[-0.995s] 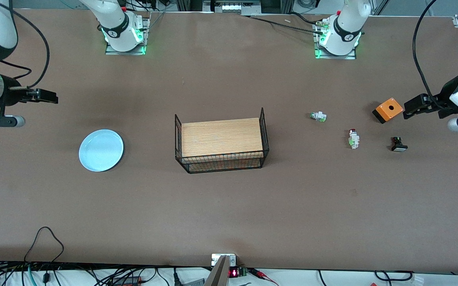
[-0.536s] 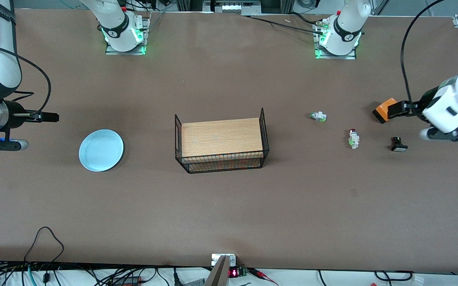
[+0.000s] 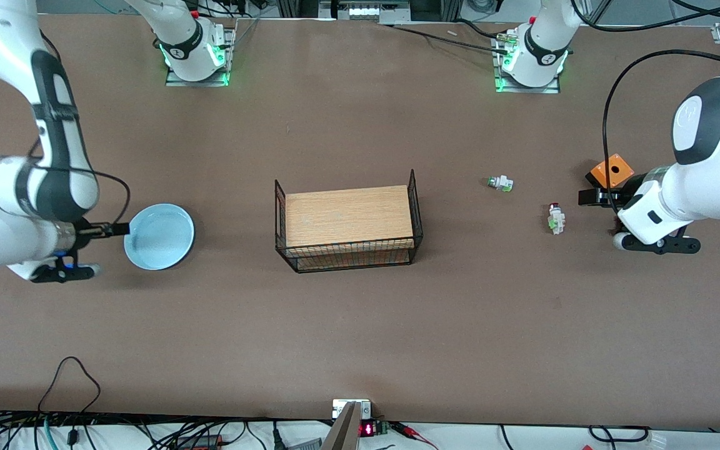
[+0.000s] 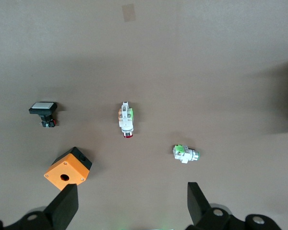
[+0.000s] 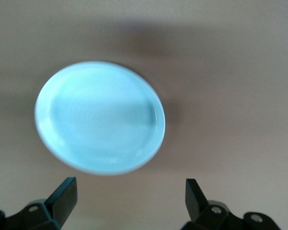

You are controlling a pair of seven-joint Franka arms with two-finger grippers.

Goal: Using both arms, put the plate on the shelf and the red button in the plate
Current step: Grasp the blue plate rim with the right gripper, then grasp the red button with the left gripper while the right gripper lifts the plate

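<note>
My right gripper grabs the plate by its thin rim (image 3: 126,241) next, since the plate's broad round side spreads wider than my open fingers.
The pale blue plate (image 3: 160,236) lies flat on the table toward the right arm's end, and it shows left of centre in the right wrist view (image 5: 100,117). My right gripper (image 3: 115,229) (image 5: 129,201) hovers open just outside the plate's rim, holding nothing. The red button (image 3: 556,219) (image 4: 126,120), white with a dark red cap, lies on its side toward the left arm's end. My left gripper (image 3: 591,197) (image 4: 132,206) is open and empty over the table beside the orange box (image 3: 611,171), a short way from the button.
A wire basket (image 3: 347,259) with a wooden board in it stands mid-table. A white part with a green tip (image 3: 500,183) (image 4: 186,153) lies near the red button. A black part with a white face (image 4: 44,111) lies by the orange box (image 4: 67,166).
Both arms have swung in from the table's ends. The right gripper has come up to the plate's rim; the left gripper has passed over the orange box toward the red button.
</note>
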